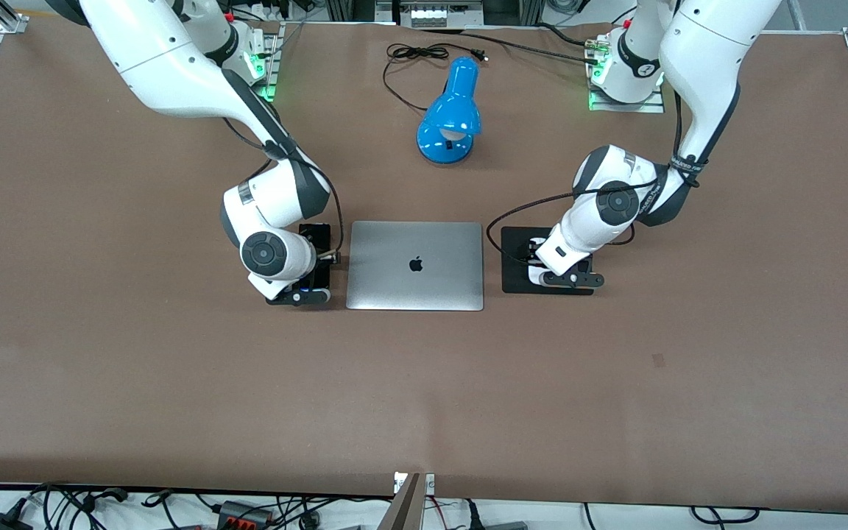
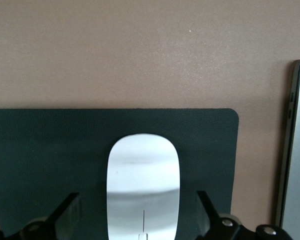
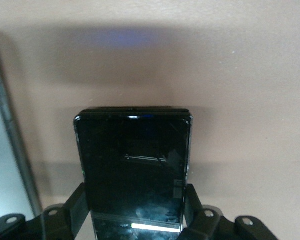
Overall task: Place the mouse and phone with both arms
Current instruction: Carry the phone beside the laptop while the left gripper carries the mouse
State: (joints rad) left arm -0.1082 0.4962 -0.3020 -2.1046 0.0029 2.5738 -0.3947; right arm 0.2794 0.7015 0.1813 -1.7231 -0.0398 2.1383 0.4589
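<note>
The black phone [image 3: 135,160] is low over the tabletop beside the laptop's edge, so the robot's right gripper should open now.
The white mouse [image 2: 143,180] lies on the black square pad [image 2: 40,150], beside the closed laptop at the left arm's end. My left gripper [image 2: 140,220] is low over it and open: both fingers [image 2: 70,215] stand clear of the mouse's sides. In the front view the left gripper [image 1: 544,265] hides the mouse. The black phone [image 3: 135,160] is low at the table, beside the laptop at the right arm's end; it also shows in the front view [image 1: 319,239]. My right gripper [image 3: 135,215] is shut on the phone, its fingers [image 3: 192,210] pressed on the long edges.
A closed silver laptop [image 1: 415,265] lies mid-table between the two grippers. A blue desk lamp [image 1: 450,121] with a black cable [image 1: 409,53] stands farther from the front camera, near the bases. The pad [image 1: 520,283] lies right beside the laptop.
</note>
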